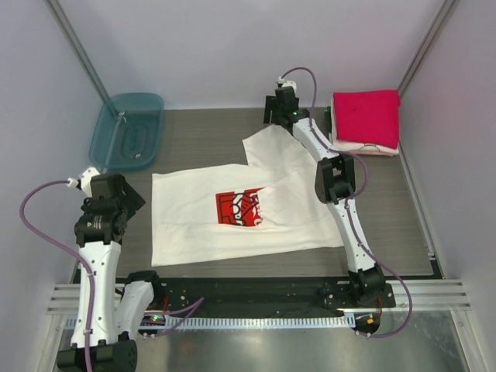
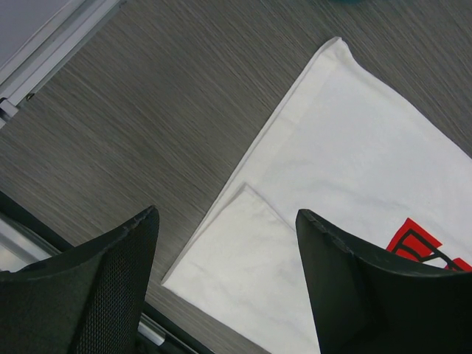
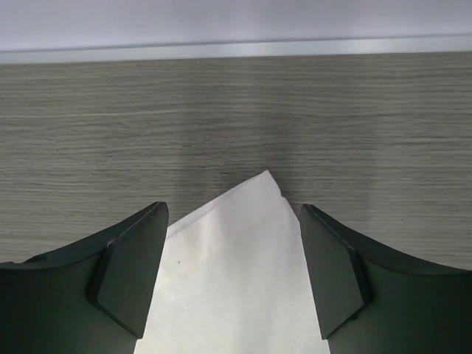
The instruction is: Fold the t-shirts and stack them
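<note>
Next, my right gripper grabs the white t-shirt's far corner (image 1: 280,125) (image 3: 262,190) at its tip. Then that jutting part folds in over the t-shirt.
A cream-white t-shirt (image 1: 232,213) with a red-and-black chest print lies spread on the table centre, one part reaching toward the back. My right gripper (image 1: 280,116) is open above that far corner; the corner of the white shirt (image 3: 236,273) lies between the open fingers (image 3: 129,276), not gripped. My left gripper (image 1: 116,198) is open and empty beside the shirt's left edge; in its view the folded-over near-left corner of the white shirt (image 2: 258,258) lies below the open fingers (image 2: 346,280). A bright pinkish-red folded shirt (image 1: 366,118) tops a pale folded pile at the back right.
A translucent teal plastic tub (image 1: 127,130) stands at the back left. A metal rail (image 1: 248,298) runs along the table's near edge. White walls close in the back and sides.
</note>
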Motion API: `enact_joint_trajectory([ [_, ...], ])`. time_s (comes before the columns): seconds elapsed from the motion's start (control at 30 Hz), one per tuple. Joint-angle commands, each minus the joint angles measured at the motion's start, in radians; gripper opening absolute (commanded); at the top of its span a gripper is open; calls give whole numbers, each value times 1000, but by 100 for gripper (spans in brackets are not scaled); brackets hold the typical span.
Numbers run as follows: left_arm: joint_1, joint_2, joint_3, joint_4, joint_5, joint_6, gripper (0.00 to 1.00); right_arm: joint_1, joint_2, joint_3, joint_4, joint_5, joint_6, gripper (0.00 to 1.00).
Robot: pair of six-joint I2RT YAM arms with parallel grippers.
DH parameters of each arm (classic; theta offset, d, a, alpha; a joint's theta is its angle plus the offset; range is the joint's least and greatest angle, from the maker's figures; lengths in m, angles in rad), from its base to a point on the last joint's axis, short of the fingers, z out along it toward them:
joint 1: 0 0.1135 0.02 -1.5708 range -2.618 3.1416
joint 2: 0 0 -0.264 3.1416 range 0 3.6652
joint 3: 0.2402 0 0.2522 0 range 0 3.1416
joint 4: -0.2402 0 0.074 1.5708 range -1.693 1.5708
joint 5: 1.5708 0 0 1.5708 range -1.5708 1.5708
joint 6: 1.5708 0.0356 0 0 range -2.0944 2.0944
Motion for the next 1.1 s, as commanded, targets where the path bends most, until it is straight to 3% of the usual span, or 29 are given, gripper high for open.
enact_joint_trajectory([
  [0.0,7,-6,1,40,-18,15,75,2,54,50,98,70,-45,78],
  [0.3,8,-8,-2,41,-22,13,75,5,126,70,127,102,-77,70],
  [0.7,8,-2,-4,38,-25,16,76,28,95,21,37,8,-102,18],
  [0.73,8,1,-1,40,-23,16,75,26,88,16,35,7,-102,5],
  [0.77,8,9,-4,38,-23,18,75,26,62,9,31,2,-103,2],
  [1.07,8,107,19,54,75,36,74,-5,-293,-221,-6,77,-108,1],
])
